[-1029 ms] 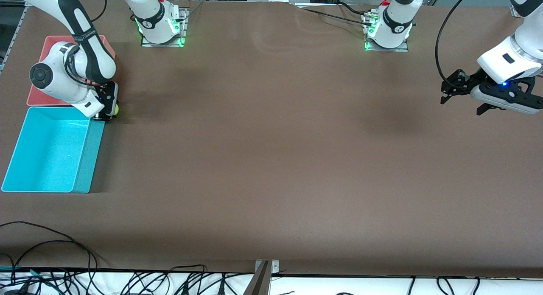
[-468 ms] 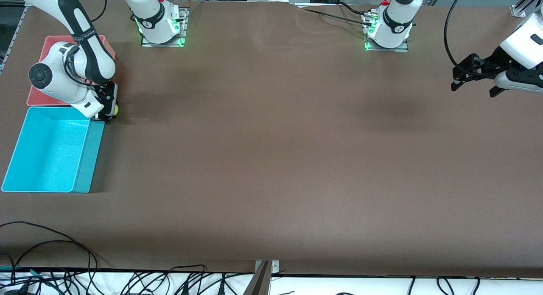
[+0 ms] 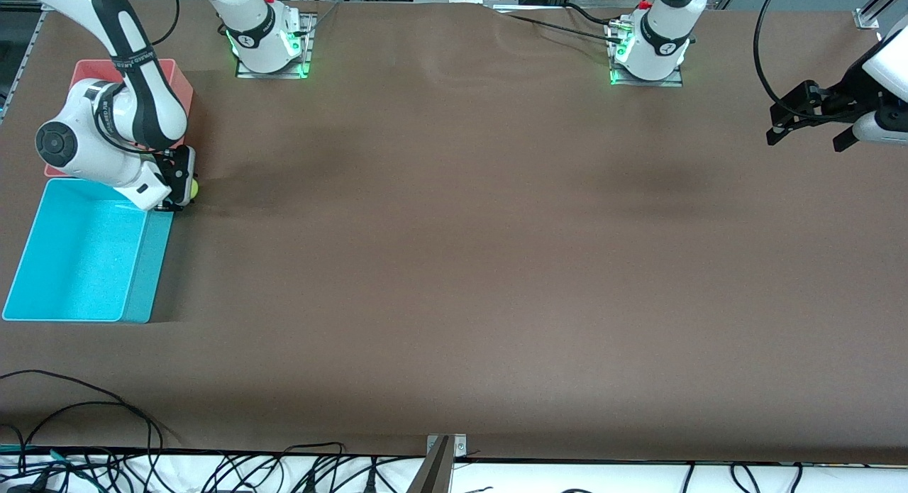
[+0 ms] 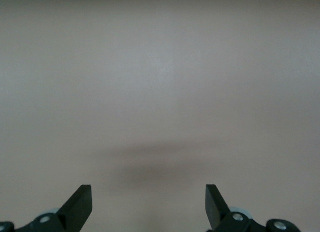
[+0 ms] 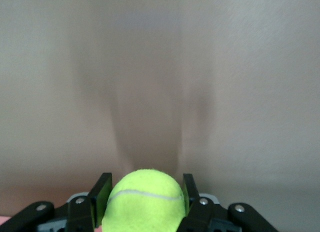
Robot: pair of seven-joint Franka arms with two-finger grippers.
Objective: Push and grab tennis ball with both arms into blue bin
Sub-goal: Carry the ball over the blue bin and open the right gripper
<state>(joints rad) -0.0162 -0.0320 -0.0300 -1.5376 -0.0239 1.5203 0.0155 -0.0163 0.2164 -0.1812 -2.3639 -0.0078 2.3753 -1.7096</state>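
My right gripper should move the tennis ball (image 3: 194, 189) about 17 cm across, over the blue bin, and about 4 cm up before it lets go. The ball hangs beside the blue bin's corner (image 3: 170, 213), outside the bin's rim.
The yellow-green tennis ball (image 3: 194, 189) sits between the fingers of my right gripper (image 3: 186, 188), which is shut on it, just beside the corner of the cyan-blue bin (image 3: 145, 266) at the right arm's end of the table. In the right wrist view the ball (image 5: 144, 198) fills the gap of the right gripper (image 5: 144, 199), with both black fingers (image 5: 100, 194) pressed to its sides. My left gripper (image 3: 809, 124) is open and empty, up over the left arm's end of the table. In the left wrist view the left gripper (image 4: 148, 207) shows its fingertips (image 4: 80, 204) wide apart over bare brown table.
A pink-red tub (image 3: 177, 78) stands beside the blue bin, farther from the front camera, partly hidden by the right arm. The arms' bases (image 3: 266, 46) stand along the table's top edge. Cables (image 3: 85, 436) lie along the edge nearest the front camera.
My left gripper has risen and drawn back toward the left arm's end of the table. My right arm has shifted slightly toward the blue bin with the ball in its fingers.
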